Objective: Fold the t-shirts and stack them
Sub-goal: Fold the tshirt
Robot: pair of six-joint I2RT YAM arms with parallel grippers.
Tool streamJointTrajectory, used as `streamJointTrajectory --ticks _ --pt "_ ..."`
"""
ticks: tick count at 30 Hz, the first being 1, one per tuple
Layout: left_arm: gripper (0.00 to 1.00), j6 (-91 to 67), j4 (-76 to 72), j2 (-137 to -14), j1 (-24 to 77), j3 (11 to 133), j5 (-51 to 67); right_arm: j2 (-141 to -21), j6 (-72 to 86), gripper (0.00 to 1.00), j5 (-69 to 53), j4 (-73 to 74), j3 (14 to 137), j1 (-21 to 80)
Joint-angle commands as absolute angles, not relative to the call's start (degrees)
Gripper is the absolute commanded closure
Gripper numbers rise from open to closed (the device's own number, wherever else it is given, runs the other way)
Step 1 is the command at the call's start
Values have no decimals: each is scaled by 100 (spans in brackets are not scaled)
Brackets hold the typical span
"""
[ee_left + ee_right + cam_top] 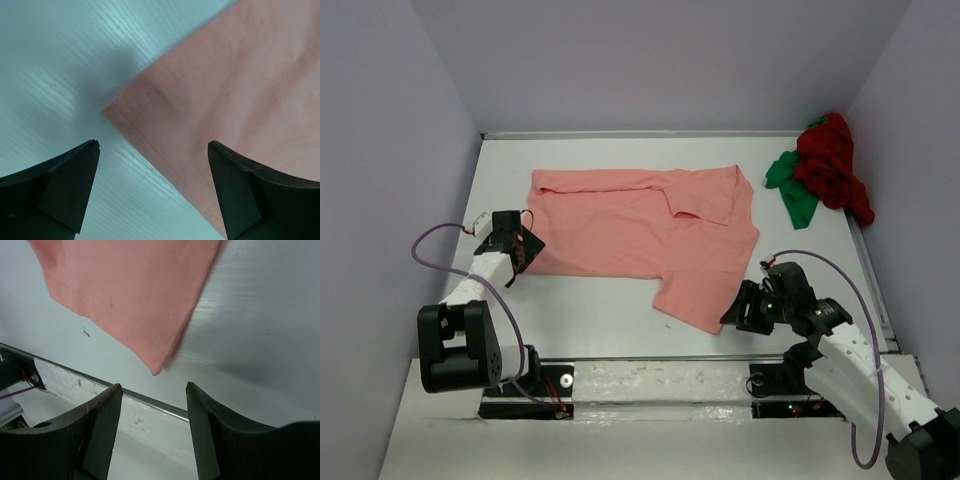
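The t-shirt is salmon-pink, and its near side needs to be folded over the rest. My left gripper will next grab the t-shirt's near corner at its edge.
The salmon-pink t-shirt (640, 235) lies spread flat on the white table, its upper part folded over. My left gripper (525, 258) hovers at the shirt's near-left corner, jaws wide open and empty. In the left wrist view that corner (240, 90) points between my fingertips (152, 145). My right gripper (733, 314) sits just off the shirt's near-right tip, open with nothing between the jaws. The right wrist view shows that tip (130, 290) just ahead of the gripper (153, 386). The dark red t-shirt (835, 165) and the green t-shirt (790, 185) lie crumpled together at the back right.
Lilac walls close in the table (600, 310) on the left, back and right. A metal rail (150, 402) and a white ledge run along the near edge, right under the right gripper. Purple cables loop beside both arms.
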State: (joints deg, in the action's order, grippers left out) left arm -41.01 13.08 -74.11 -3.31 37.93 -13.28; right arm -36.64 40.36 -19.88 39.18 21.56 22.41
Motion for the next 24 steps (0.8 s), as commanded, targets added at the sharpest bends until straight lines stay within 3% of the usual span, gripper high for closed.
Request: streamJointTrajectory --ticks 1,15,24 --pt "1 -4166 1564 -7181 -544 3841 -1537 -3735 4192 40 -1723 3683 2224 2548" --pt "2 -4254 1732 -7822 -747 4061 -1565 -3674 4210 41 -1573 3691 2285 2848" --pt "10 -4263 1354 -8095 -782 4017 -1371 -3656 4210 41 -1556 3691 2303 2848"
